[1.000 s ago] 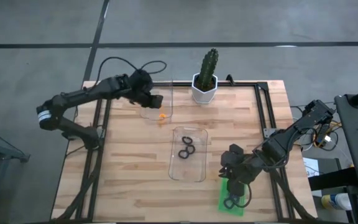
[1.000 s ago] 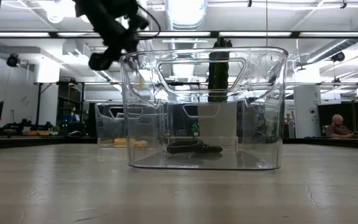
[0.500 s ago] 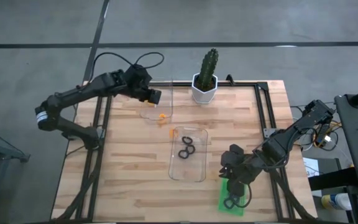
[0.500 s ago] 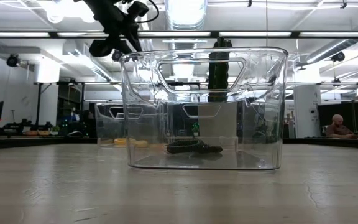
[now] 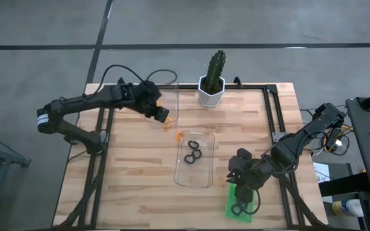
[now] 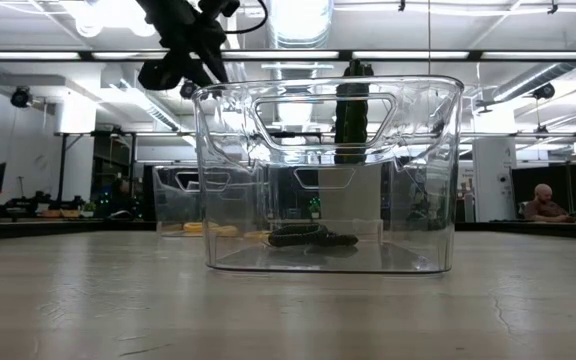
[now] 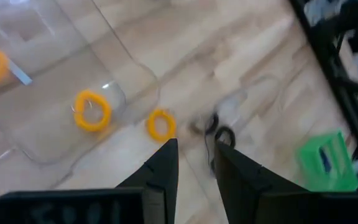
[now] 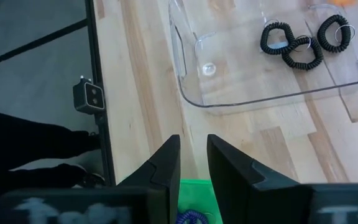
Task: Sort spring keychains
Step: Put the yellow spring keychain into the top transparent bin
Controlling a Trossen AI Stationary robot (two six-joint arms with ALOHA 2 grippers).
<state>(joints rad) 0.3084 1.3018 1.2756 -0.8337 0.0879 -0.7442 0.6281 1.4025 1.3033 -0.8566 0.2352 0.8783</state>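
Note:
The loose keychain should be sorted into the clear tray holding orange keychains, so my left gripper should next grab it by its orange coil (image 5: 178, 137) (image 7: 169, 127).
My left gripper (image 5: 162, 115) (image 7: 196, 144) is part open and empty, hovering over the near end of the far clear tray (image 5: 169, 96). Two orange keychains (image 7: 92, 111) lie in that tray. A third orange one (image 5: 167, 122) (image 7: 161, 124) lies on the wood just outside it. Three black keychains (image 5: 193, 153) (image 8: 297, 43) lie in the middle clear tray (image 5: 184, 173). My right gripper (image 5: 238, 186) (image 8: 193, 140) is part open and empty, above the far end of the green tray (image 5: 231, 206). A dark purple keychain (image 5: 238, 208) lies in the green tray.
A cactus in a white pot (image 5: 212, 90) stands at the table's far edge, right of the far tray. In the low view the middle tray (image 6: 328, 175) fills the centre, and my left arm (image 6: 183, 40) shows high above it. Bare wood lies at the table's left and near left.
My left gripper has moved toward the table's near edge and a little right, from over the far tray's middle to its near end, close to the orange keychain on the wood. The orange keychain on the wood has just landed there; the other keychains and my right arm have stayed still.

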